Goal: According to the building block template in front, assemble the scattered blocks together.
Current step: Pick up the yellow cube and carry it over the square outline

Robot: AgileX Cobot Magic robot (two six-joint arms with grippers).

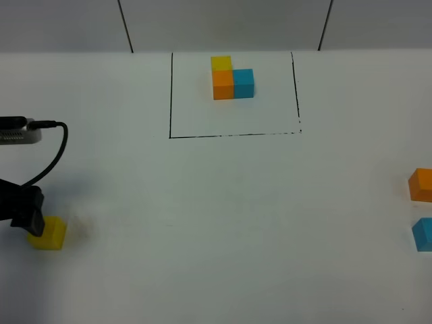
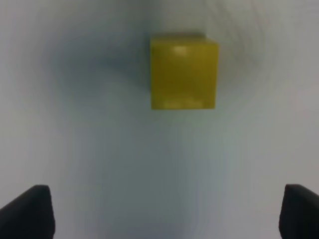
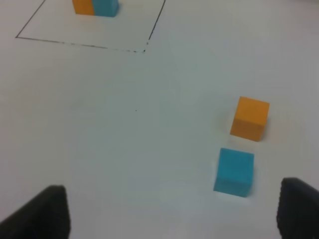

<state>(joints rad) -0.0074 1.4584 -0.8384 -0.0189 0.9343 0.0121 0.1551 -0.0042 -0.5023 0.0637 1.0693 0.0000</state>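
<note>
Next, my left gripper grabs the yellow cube (image 1: pixel 47 233) by opposite sides to put the blocks together like the template (image 1: pixel 233 77).
The building block template (image 1: pixel 233 77) is a yellow, orange and blue L-shaped cluster inside a black-line rectangle (image 1: pixel 233 135) at the far middle; part of it shows in the right wrist view (image 3: pixel 94 7). The loose yellow cube (image 1: pixel 47 233) lies at the near left, beside my left gripper (image 1: pixel 28 217). In the left wrist view the yellow cube (image 2: pixel 184 72) lies ahead of the open, empty left gripper (image 2: pixel 164 214). The loose orange cube (image 1: pixel 422 184) and blue cube (image 1: pixel 423 234) lie at the right edge. My right gripper (image 3: pixel 169 214) is open, short of the orange cube (image 3: pixel 250 118) and blue cube (image 3: pixel 234 172).
A grey device with a black cable (image 1: pixel 57 145) is mounted on the left arm, at the left edge. The white table (image 1: pixel 229 223) stretches between the loose cubes and the rectangle.
</note>
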